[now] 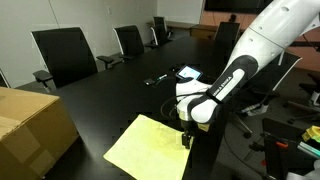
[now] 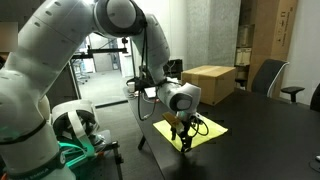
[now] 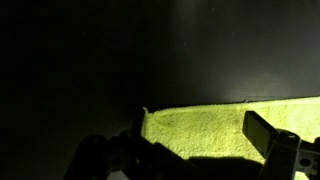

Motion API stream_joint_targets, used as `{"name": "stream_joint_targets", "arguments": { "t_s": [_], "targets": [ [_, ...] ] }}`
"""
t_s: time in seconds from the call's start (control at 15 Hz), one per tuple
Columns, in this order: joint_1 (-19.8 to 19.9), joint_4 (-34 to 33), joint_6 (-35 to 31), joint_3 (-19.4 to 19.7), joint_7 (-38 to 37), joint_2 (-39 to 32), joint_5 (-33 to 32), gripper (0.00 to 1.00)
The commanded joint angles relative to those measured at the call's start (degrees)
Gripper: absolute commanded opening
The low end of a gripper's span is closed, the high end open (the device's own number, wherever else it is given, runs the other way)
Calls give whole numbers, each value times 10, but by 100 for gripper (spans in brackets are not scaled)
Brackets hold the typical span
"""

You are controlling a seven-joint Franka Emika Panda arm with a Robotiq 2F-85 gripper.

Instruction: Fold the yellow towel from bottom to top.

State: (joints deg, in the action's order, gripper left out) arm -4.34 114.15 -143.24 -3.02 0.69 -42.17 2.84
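The gripper will next fold the yellow towel point(image 1: 150, 146) from bottom to top, so it will grab the towel by its corner along the edge nearest the arm base.
The yellow towel point(image 1: 150, 146) lies flat on the black table, pale lemon-yellow and roughly square. It also shows in an exterior view point(image 2: 190, 131) and in the wrist view point(image 3: 215, 130). My gripper point(image 1: 187, 139) hangs low over the towel's edge nearest the arm base, also seen in an exterior view point(image 2: 183, 138). In the wrist view the gripper point(image 3: 200, 140) is open, with one finger at each side of the towel's edge and corner. The fingertips are close to the cloth; whether they touch it I cannot tell.
A tan cardboard box point(image 1: 30, 125) stands on the table beside the towel, also seen in an exterior view point(image 2: 210, 82). Black office chairs point(image 1: 65, 55) line the far table side. Small items point(image 1: 160, 78) lie mid-table. The table edge is near the arm base.
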Motion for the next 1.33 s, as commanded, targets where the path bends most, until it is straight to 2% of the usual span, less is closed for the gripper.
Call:
{"name": "stream_joint_targets", "arguments": {
  "t_s": [0.0,0.2,0.53,0.8,1.13,1.27],
  "targets": [
    [-19,-6,-9,22,-20,4,-35,100],
    [-21,-10,-19,27,-22,-1,-51,100],
    [1,-3,-68,3,1,-5,-32,100],
    [5,2,-104,-2,-1,-13,-30,100],
    [4,1,-85,0,-4,-15,-33,100],
    [3,0,-72,0,-3,-12,-35,82]
  ]
}}
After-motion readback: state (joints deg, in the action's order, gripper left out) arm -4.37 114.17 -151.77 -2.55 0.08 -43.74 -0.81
